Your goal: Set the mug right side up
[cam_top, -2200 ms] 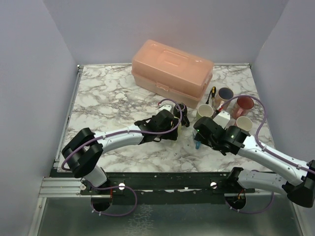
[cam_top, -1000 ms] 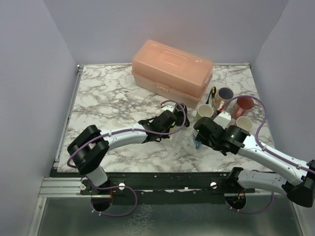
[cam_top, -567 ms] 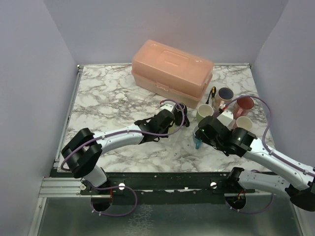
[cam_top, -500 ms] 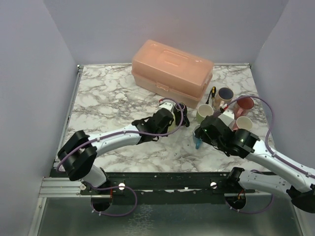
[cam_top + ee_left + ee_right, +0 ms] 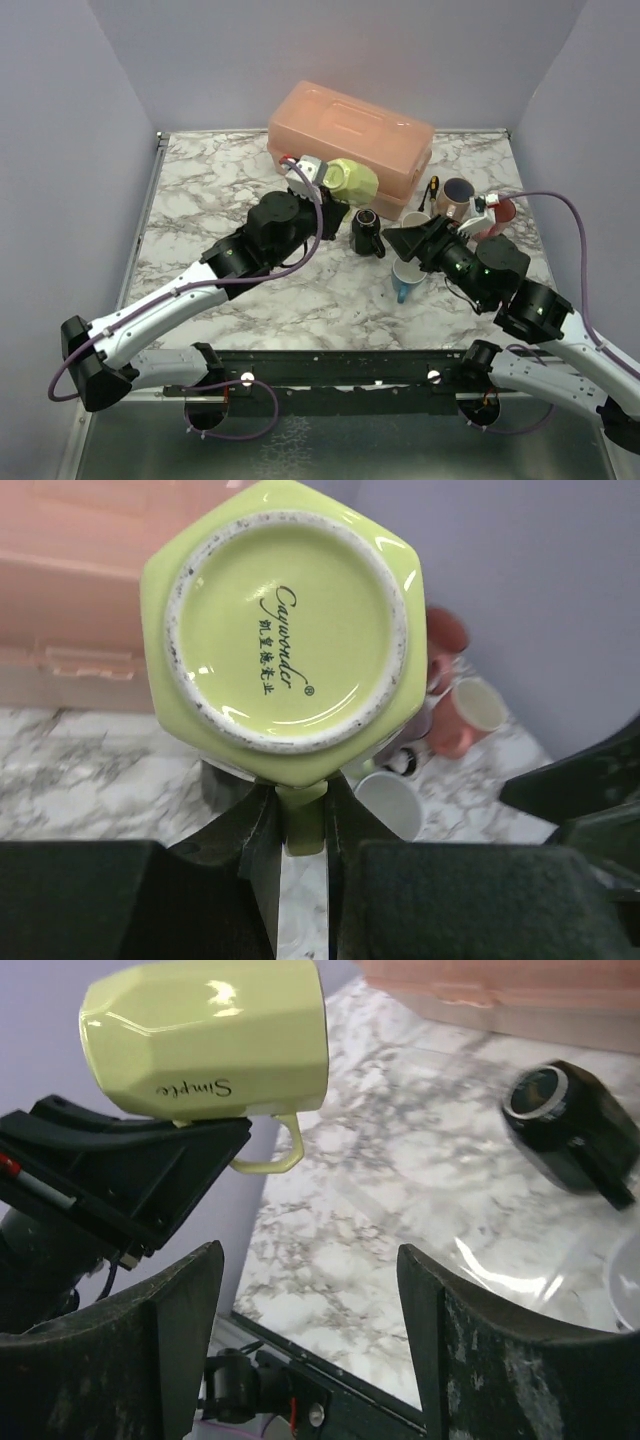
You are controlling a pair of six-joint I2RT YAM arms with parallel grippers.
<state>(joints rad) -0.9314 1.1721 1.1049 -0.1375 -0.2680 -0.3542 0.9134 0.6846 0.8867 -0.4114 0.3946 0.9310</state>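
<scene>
My right gripper grabs the mug's free handle part [image 5: 291, 1150] next, from the side opposite the mug's base, to set the mug right side up.
The lime-green mug [image 5: 352, 180] hangs in the air in front of the pink toolbox. My left gripper [image 5: 333, 203] is shut on its handle [image 5: 302, 815]. In the left wrist view the mug's base [image 5: 285, 630] faces the camera. The right wrist view shows the mug [image 5: 210, 1035] lying sideways, handle [image 5: 270, 1155] downward, above the left arm's fingers [image 5: 130, 1175]. My right gripper [image 5: 400, 240] is raised to the right of the mug, apart from it. In its own view the right gripper [image 5: 310, 1330] stands open with nothing between the fingers.
The pink toolbox [image 5: 350, 140] stands at the back. A black mug [image 5: 367, 232] stands just below the green one. A blue-and-white cup [image 5: 405, 277] stands upright under the right arm. Several cups [image 5: 460, 195] and a screwdriver [image 5: 430, 190] crowd the right.
The left arm has lifted the green mug off the table, up and toward the toolbox. The right gripper has risen from beside the blue cup and spread wider.
</scene>
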